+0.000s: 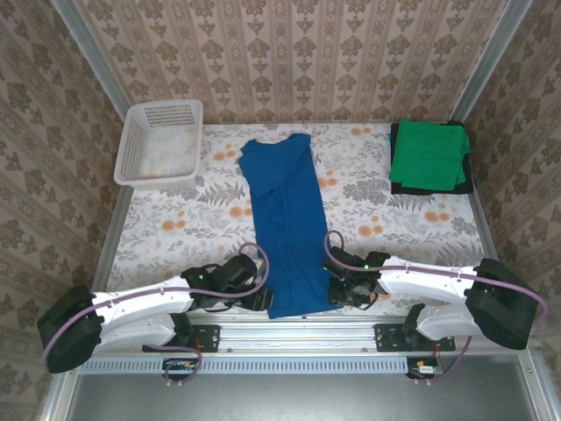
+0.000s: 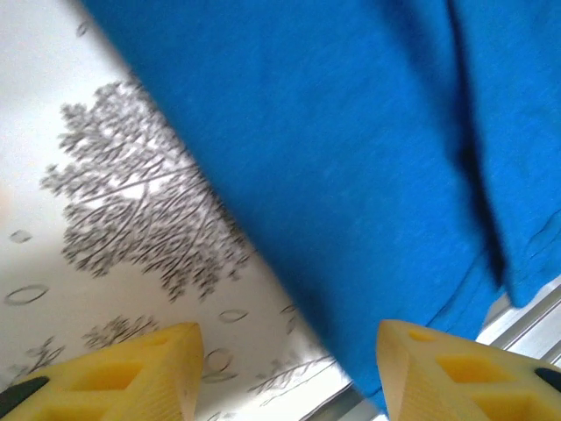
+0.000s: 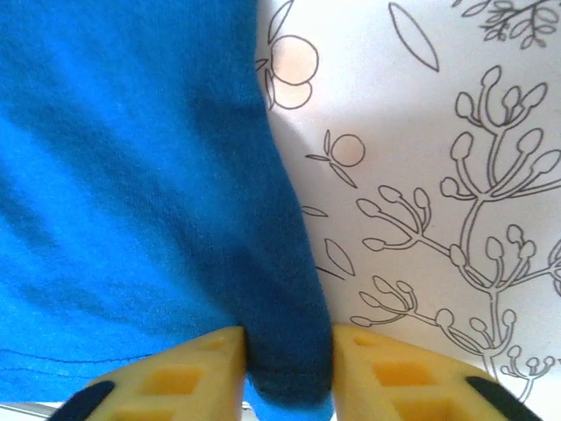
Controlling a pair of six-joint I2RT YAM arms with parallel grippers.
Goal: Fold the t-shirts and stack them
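Note:
The royal-blue t-shirt (image 1: 285, 219) needs its hem folded over evenly, so my left gripper will next grab it at its near hem corner (image 1: 273, 310), opposite my right gripper.
The royal-blue t-shirt (image 1: 285, 219) lies as a long narrow strip down the middle of the table, hem toward the arms. My left gripper (image 1: 255, 299) stands open at its near left corner; the yellow fingers (image 2: 162, 360) straddle the blue shirt's (image 2: 351, 132) edge without closing on it. My right gripper (image 1: 337, 291) is at the near right corner, shut on a bunched fold of the blue shirt (image 3: 131, 175) between its fingertips (image 3: 377, 360). The bright-green t-shirt (image 1: 429, 156) lies folded on top of the dark t-shirt (image 1: 396, 186) at the back right.
A white lattice basket (image 1: 162, 145) stands at the back left corner. A floral cloth (image 1: 175, 219) covers the table. The metal front rail (image 1: 289, 338) runs just in front of the shirt's hem. Patterned walls close in three sides.

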